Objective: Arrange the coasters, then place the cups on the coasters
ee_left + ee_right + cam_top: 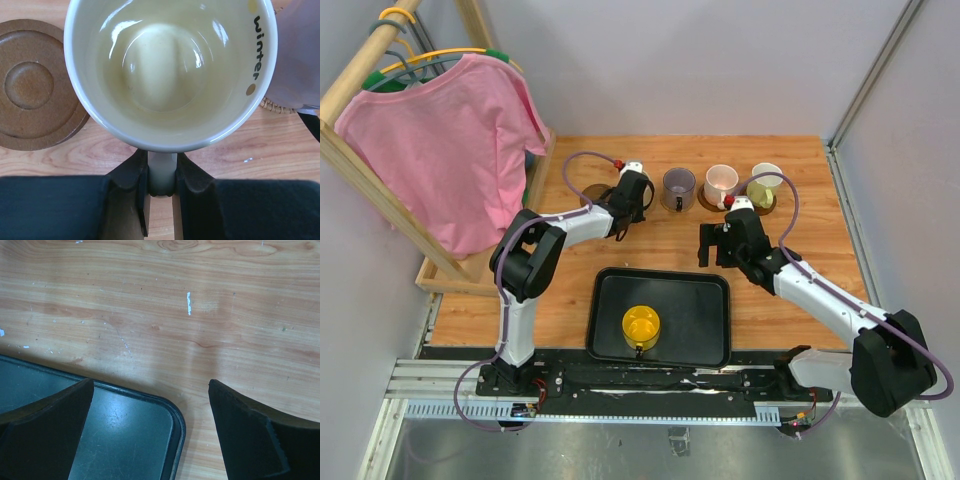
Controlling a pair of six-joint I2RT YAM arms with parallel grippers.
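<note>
The cream-beige cup [165, 70] would stay upright between the bare coaster and grey-purple cup, so my left gripper should release it.
My left gripper [162, 162] is shut on the handle of the cream-beige cup [165, 70], which has "winter" printed inside its rim. A bare dark brown coaster [35, 85] lies on the wood just left of that cup. In the top view the left gripper [638, 198] covers this cup. To its right, in a row, stand the grey-purple cup [678, 187], the pink cup [721, 182] and the yellow-green cup [766, 183], the last two on dark coasters. The yellow cup [641, 326] sits in the black tray [660, 285]. My right gripper [720, 243] is open and holds nothing, above the tray's corner [172, 415].
A wooden rack with a pink shirt [440, 150] on a hanger stands along the left edge, its base on the table. Grey walls close in the back and right sides. The edge of a tan woven coaster [274, 105] shows under the grey-purple cup [300, 55].
</note>
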